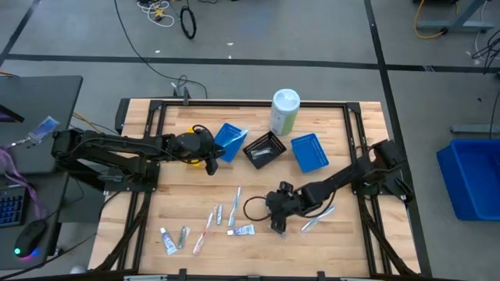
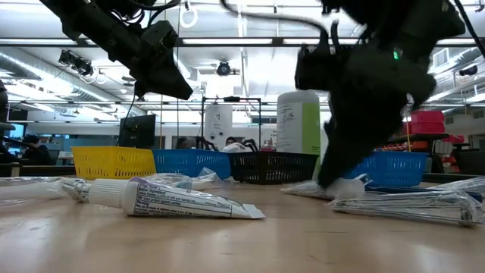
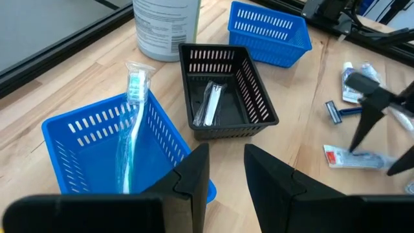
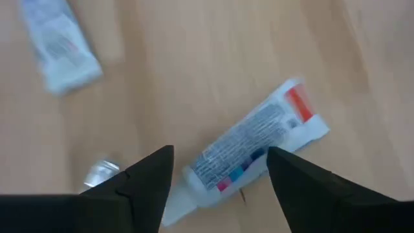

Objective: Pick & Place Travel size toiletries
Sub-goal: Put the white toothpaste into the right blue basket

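Observation:
I should hold the white toothpaste tube by its printed body (image 4: 242,147) with my right gripper next, so I can place it in the blue tray.
My right gripper (image 4: 220,155) is open and low over a white toothpaste tube (image 4: 252,149) lying flat on the wood, a finger on each side of its cap end; in the high view this gripper (image 1: 277,220) is right over the tube, hiding it. My left gripper (image 3: 226,169) is open and hovers by the near rim of a blue tray (image 3: 97,139) at the table's left (image 1: 209,160). A wrapped toothbrush (image 3: 132,123) lies in that tray, its head leaning on the rim. More toothbrushes, tubes and a razor (image 1: 207,225) lie near the front edge.
A black tray (image 3: 223,94) holding a silvery packet stands mid-table, with a second blue tray (image 1: 309,152) to its right and the tall white-and-green canister (image 1: 284,112) behind. A wrapped item (image 1: 316,220) lies right of my right gripper. A yellow tray (image 2: 112,161) shows in the low view.

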Available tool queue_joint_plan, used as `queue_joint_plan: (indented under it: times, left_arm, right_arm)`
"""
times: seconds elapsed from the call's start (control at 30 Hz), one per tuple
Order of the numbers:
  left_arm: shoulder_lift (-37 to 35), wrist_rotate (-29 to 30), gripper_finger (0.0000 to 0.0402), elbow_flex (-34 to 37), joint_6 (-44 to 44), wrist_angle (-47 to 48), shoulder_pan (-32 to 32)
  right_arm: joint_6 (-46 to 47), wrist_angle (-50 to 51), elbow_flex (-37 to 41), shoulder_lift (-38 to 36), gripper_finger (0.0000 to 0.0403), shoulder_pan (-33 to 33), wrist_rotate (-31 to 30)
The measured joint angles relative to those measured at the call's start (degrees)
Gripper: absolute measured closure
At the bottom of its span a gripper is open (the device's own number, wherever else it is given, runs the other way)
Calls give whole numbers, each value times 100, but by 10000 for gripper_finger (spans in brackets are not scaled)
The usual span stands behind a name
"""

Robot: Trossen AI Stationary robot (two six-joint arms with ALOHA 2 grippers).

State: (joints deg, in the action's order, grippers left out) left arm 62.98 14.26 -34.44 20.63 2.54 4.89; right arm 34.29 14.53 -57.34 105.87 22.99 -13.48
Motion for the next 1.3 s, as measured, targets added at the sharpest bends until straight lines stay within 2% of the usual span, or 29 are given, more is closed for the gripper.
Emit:
queue_joint_plan:
  times: [0.17, 0.27, 0.47, 0.73, 0.83, 1.03, 1.17, 1.3]
  left_arm:
    - [0, -13, 297, 0, 9, 51, -7]
    - [0, -13, 297, 0, 15, 64, -15]
    - [0, -8, 297, 0, 15, 96, -17]
    - [0, -4, 297, 0, 17, 99, -17]
    - [0, 0, 297, 0, 17, 99, -17]
    - [0, -30, 297, 0, 18, 89, -20]
    - [0, -34, 297, 0, 20, 77, -20]
    - [0, -36, 297, 0, 123, 60, -20]
  right_arm:
    - [59, 66, -31, 139, 134, 3, -83]
    - [-72, 83, -28, 146, 146, 3, -151]
    - [-525, 293, -25, 152, 206, 1, -216]
    - [-538, 314, -18, 128, 308, -8, -309]
    - [-540, 342, -5, 22, 325, -10, -342]
    - [-755, 531, 9, -503, 330, -12, -422]
    - [-825, 1063, 10, -1033, 330, -48, -884]
    - [-717, 1961, -2, -1759, 330, -123, -1836]
